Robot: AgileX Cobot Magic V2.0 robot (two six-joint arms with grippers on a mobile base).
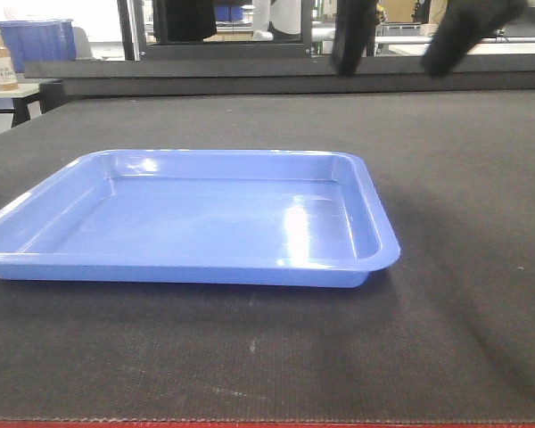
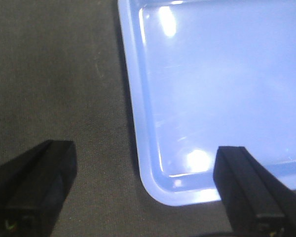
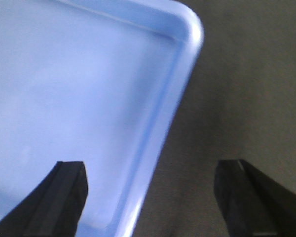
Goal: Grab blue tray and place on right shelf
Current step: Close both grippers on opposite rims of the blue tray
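Next, the left gripper grabs the blue tray (image 1: pixel 196 223) by the rim along its short side (image 1: pixel 40 201) to carry it onto the right shelf.
The blue tray (image 1: pixel 196 223) lies flat and empty on the dark mat table (image 1: pixel 464 223). In the left wrist view my left gripper (image 2: pixel 145 163) is open and hovers above the tray's rounded corner (image 2: pixel 172 190), with one finger over the mat and the other over the tray's floor. In the right wrist view my right gripper (image 3: pixel 150 170) is open and straddles the tray's rim (image 3: pixel 163 128) from above without touching it. Two dark blurred fingers (image 1: pixel 352 36) show at the top of the front view, above the tray's right side. The right shelf is out of view.
Deep darker-blue bins (image 1: pixel 36 40) and a bottle (image 1: pixel 2 64) stand on a side table at the far left. Dark frames and equipment (image 1: pixel 223 36) line the back. The table's red front edge (image 1: pixel 250 424) runs along the bottom.
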